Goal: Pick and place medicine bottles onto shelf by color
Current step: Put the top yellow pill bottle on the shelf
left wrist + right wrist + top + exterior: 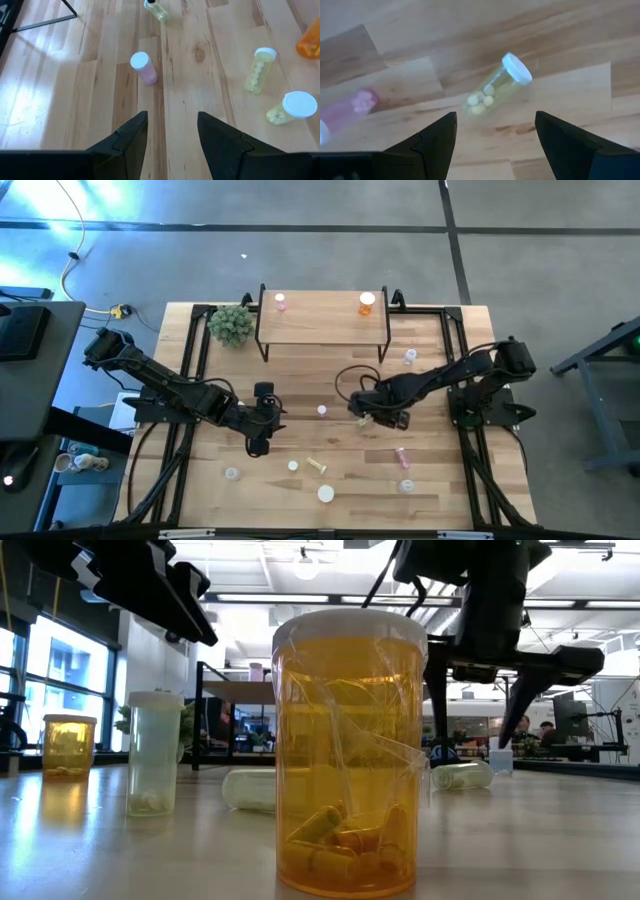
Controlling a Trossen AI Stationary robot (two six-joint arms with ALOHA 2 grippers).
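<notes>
In the right wrist view my right gripper's fingers stop short of the bottle, so it is too early to close. The gripper should lower about 4 cm toward the yellow-green bottle (497, 85) first.
The shelf (322, 328) stands at the far middle of the table with a pink bottle (280, 302) and an orange bottle (367, 303) upright on its top. My right gripper (372, 418) (495, 117) is open and points down over a yellow-green bottle (497, 85) (462, 775) that lies on its side; its fingers are clear of it. My left gripper (268, 430) (172, 117) hangs open above the bare table. An upright pink bottle (144, 67) (322, 410) stands a little beyond it.
More bottles are scattered near the front. A yellow-green one (258, 70) lies flat and another (292, 107) is beside it. An orange one (350, 750) stands by the near edge. A pink one (345, 112) (401, 455) lies flat. A potted plant (232, 325) is left of the shelf.
</notes>
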